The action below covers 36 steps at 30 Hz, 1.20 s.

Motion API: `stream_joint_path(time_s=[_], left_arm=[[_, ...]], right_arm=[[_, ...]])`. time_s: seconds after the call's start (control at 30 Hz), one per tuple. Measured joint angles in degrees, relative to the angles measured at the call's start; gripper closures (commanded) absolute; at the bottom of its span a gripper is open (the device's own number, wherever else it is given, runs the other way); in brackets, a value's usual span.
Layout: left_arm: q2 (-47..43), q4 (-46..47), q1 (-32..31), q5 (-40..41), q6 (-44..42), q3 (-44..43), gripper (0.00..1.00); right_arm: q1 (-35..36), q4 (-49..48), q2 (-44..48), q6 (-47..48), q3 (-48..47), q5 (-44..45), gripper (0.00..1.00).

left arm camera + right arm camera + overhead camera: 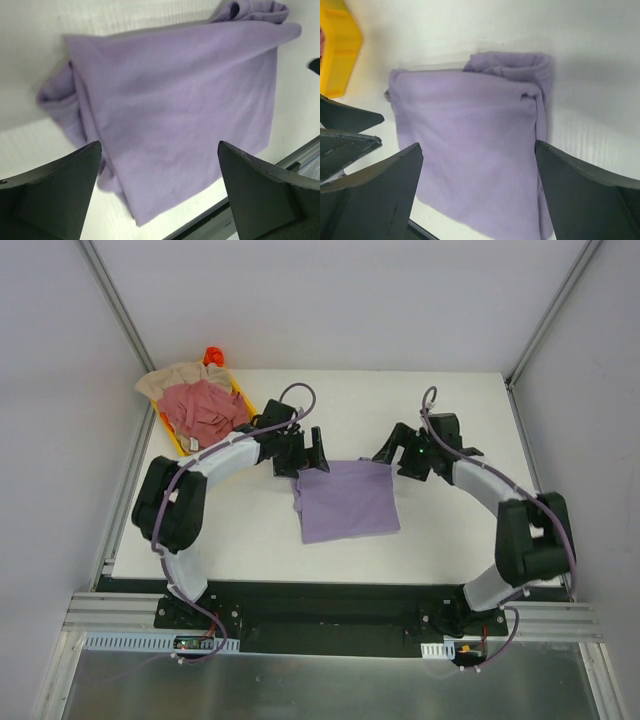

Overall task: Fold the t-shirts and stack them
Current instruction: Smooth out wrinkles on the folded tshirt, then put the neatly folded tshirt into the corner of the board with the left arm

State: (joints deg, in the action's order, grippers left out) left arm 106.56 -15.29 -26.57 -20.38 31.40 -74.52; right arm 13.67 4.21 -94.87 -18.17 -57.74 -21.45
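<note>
My left gripper should next grab the lavender t-shirt by its folded edge on the tray side, near the t-shirt's far corner, to drag it folded for stacking.
The lavender t-shirt (346, 501) lies folded into a rough square at the middle of the white table; it also fills the left wrist view (175, 110) and the right wrist view (475, 150). My left gripper (310, 457) is open and empty, just above the shirt's far left corner. My right gripper (398, 452) is open and empty, just above its far right corner. The pink-red t-shirt (205, 408) and the beige t-shirt (170, 378) lie bunched in the yellow tray (176, 440) at the far left.
An orange object (213, 355) sticks up behind the tray. The tray's corner shows in the right wrist view (337, 45). Metal frame posts rise at the table's far corners. A black rail runs along the near edge (330, 590).
</note>
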Motion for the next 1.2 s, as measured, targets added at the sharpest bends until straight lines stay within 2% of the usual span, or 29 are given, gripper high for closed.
stream_joint_path(time_s=[0.13, 0.23, 0.33, 0.5, 0.57, 0.67, 0.7, 0.83, 0.93, 1.07, 1.2], left_arm=[[-10.1, -0.17, 0.0, 3.48, 0.07, 6.56, 0.01], [-13.18, -0.07, 0.0, 5.68, 0.52, 9.09, 0.04], [-11.43, -0.13, 0.0, 7.19, 1.44, 9.92, 0.11], [-3.08, -0.31, -0.85, 8.7, 2.38, 9.75, 0.26], [-2.01, -1.11, -1.64, 10.29, 2.71, 8.02, 0.48], [0.9, -2.05, -3.65, 14.91, 2.97, 4.96, 0.95], [1.81, -2.6, -4.02, 15.8, 2.84, 4.26, 1.0], [2.58, -4.28, -5.4, 19.39, 2.27, 2.73, 1.0], [0.44, -4.52, -6.36, 23.52, 1.07, 5.09, 1.0], [-7.8, -6.58, -6.38, 28.5, -2.62, 13.49, 1.0], [-19.82, -10.78, -6.32, 35.76, -6.14, 23.19, 1.0]], right_arm=[[-0.11, 0.87, 16.28, 0.2, 7.32, 3.87, 0.04], [-0.28, 1.22, 27.85, -0.09, 13.27, 6.56, 0.04], [-0.57, 2.69, 35.67, -0.26, 18.84, 9.25, 0.04], [-0.85, 8.0, 43.41, 0.07, 23.89, 13.0, 0.04], [-0.92, 9.94, 45.48, 0.55, 24.2, 14.12, 0.04], [-1.05, 11.87, 48.41, 1.62, 24.24, 15.37, 0.04], [-1.07, 12.41, 49.2, 2.08, 24.24, 15.89, 0.04], [-1.22, 14.8, 50.86, 3.93, 24.24, 18.01, 0.04], [-1.46, 16.83, 51.23, 5.25, 24.24, 19.76, 0.04], [-1.81, 19.28, 51.47, 6.8, 24.24, 22.05, 0.04], [-2.1, 20.96, 52.06, 8.09, 24.24, 23.93, 0.04]])
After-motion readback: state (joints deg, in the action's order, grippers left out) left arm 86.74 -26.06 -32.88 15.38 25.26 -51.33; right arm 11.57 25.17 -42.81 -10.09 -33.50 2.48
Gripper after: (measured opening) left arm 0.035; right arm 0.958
